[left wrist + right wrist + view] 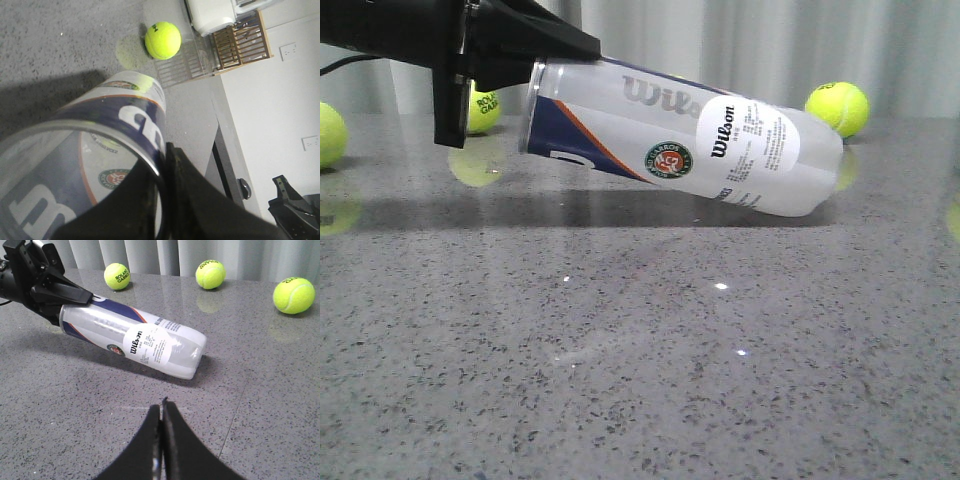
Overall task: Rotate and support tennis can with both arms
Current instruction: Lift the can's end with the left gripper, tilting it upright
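My left gripper needs to hold on to the can for now, as the can's open rim end (548,118) hangs tilted above the grey table. I should raise that end about 7 cm first, and only then let go of the can.
The tennis can (680,140) lies tilted, its closed end resting on the grey table at the right and its open rim end raised at the left. My left gripper (525,60) is shut on the can's rim, one finger inside the can and one outside, as the left wrist view (164,165) shows. The can (135,342) and the left gripper (75,295) also show in the right wrist view. My right gripper (162,410) is shut and empty, a short way in front of the can over bare table.
Yellow-green tennis balls lie round the can: one behind its closed end (837,108), one behind the left gripper (482,110), one at the far left (328,135). The right wrist view shows another ball (294,295). Grey curtains hang behind the table (640,350).
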Robot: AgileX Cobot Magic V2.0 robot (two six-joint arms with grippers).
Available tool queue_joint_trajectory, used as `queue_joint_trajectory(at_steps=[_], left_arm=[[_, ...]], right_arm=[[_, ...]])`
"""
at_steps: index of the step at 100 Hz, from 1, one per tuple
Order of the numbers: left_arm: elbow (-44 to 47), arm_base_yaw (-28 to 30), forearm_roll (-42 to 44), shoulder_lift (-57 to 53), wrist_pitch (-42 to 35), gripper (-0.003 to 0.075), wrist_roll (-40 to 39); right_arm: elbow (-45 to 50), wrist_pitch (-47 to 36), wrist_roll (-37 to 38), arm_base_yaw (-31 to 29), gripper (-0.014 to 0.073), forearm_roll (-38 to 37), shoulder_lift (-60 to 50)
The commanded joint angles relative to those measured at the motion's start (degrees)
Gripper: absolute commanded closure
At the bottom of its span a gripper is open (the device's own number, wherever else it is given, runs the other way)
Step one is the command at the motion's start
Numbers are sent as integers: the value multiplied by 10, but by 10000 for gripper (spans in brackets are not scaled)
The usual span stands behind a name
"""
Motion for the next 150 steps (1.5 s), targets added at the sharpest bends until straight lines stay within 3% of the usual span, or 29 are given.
queue_joint_trajectory(at_steps=[1,28,53,71,90,116,150], left_arm=[[-17,-3,-45,-42,56,741,23],[-31,-3,1,-140,9,741,17],[-124,-3,229,-230,-24,741,-120],[-211,-3,413,-258,23,741,-246],[-280,-9,481,-266,56,741,-294],[-299,-107,660,-261,56,741,-368],[-299,-234,705,-200,56,741,-368]], right_arm=[[-14,-43,-4,-4,650,-5,5],[-14,-43,-4,-4,650,-5,5],[-14,-43,-4,-4,650,-5,5],[-14,-43,-4,-4,650,-5,5],[-14,-43,-4,-4,650,-5,5],[-14,-43,-4,-4,650,-5,5],[-14,-43,-4,-4,650,-5,5]])
